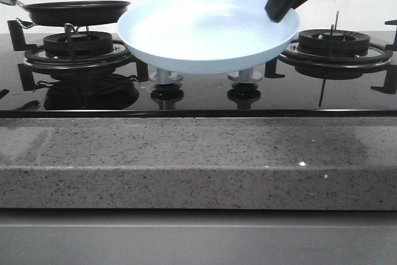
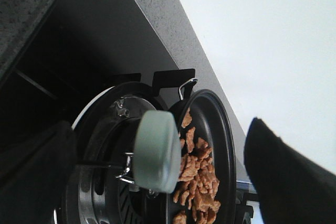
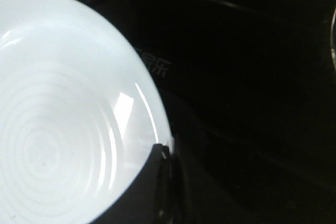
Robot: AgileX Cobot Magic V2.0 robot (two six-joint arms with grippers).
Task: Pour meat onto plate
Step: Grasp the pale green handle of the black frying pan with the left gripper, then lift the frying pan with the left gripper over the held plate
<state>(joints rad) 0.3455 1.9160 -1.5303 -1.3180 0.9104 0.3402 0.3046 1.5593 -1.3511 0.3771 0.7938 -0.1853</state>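
Observation:
My left gripper's fingers are around the handle end (image 2: 156,150) of the black frying pan, so it is time to close it on the handle. Closing now would catch the handle.
The pale-blue plate (image 1: 205,29) hangs tilted toward the front over the middle of the hob, and I see no meat on it. My right gripper (image 1: 276,12) is shut on its right rim. The right wrist view shows the plate (image 3: 58,119) with one dark finger (image 3: 152,182) lying over the rim. The black frying pan (image 1: 77,12) sits on the left burner. The left wrist view shows the orange-brown meat (image 2: 197,177) piled inside the pan (image 2: 223,129). The pan's pale handle end (image 2: 156,150) lies between the wide-apart fingers of my left gripper (image 2: 157,129), which is open and not touching it.
The left burner grate (image 1: 77,51) stands under the pan and the right burner grate (image 1: 335,44) stands behind the plate's right rim. Two control knobs (image 1: 166,79) sit below the plate on the black glass hob. A grey speckled counter edge (image 1: 198,159) runs along the front.

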